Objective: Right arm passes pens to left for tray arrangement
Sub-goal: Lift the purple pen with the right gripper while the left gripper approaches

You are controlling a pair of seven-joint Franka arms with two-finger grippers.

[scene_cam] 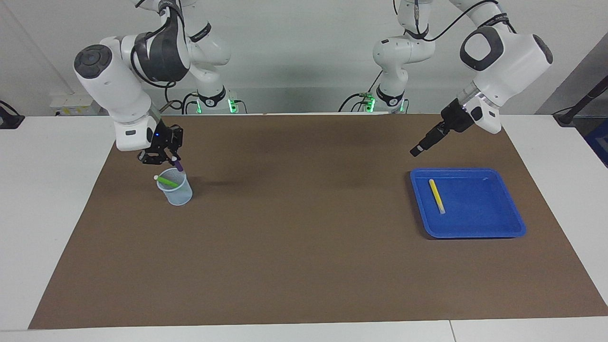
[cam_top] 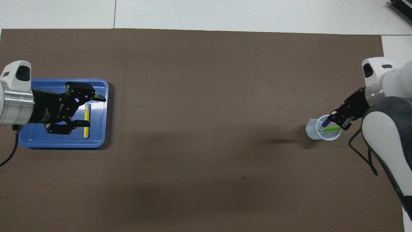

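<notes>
The right gripper's fingertips cover the purple pen's upper end, so my left gripper should next grab the pen by its bare lower part [cam_top: 323,125].
My right gripper [scene_cam: 170,159] [cam_top: 338,118] is shut on the purple pen [scene_cam: 178,165] [cam_top: 325,122], holding it tilted just above the mouth of a translucent cup [scene_cam: 176,194] [cam_top: 314,133]. A green pen [scene_cam: 166,180] [cam_top: 331,128] leans inside that cup. At the left arm's end of the table lies the blue tray [scene_cam: 475,233] [cam_top: 96,143], with the yellow pen [scene_cam: 437,195] [cam_top: 86,121] flat in it. My left gripper [scene_cam: 417,151] [cam_top: 93,111] hangs open and empty over the tray, its fingers spread above the yellow pen and apart from it.
A brown mat [scene_cam: 304,237] covers the table between the cup and the tray. White table shows around the mat's edges. The arms' bases and cables stand along the robots' edge.
</notes>
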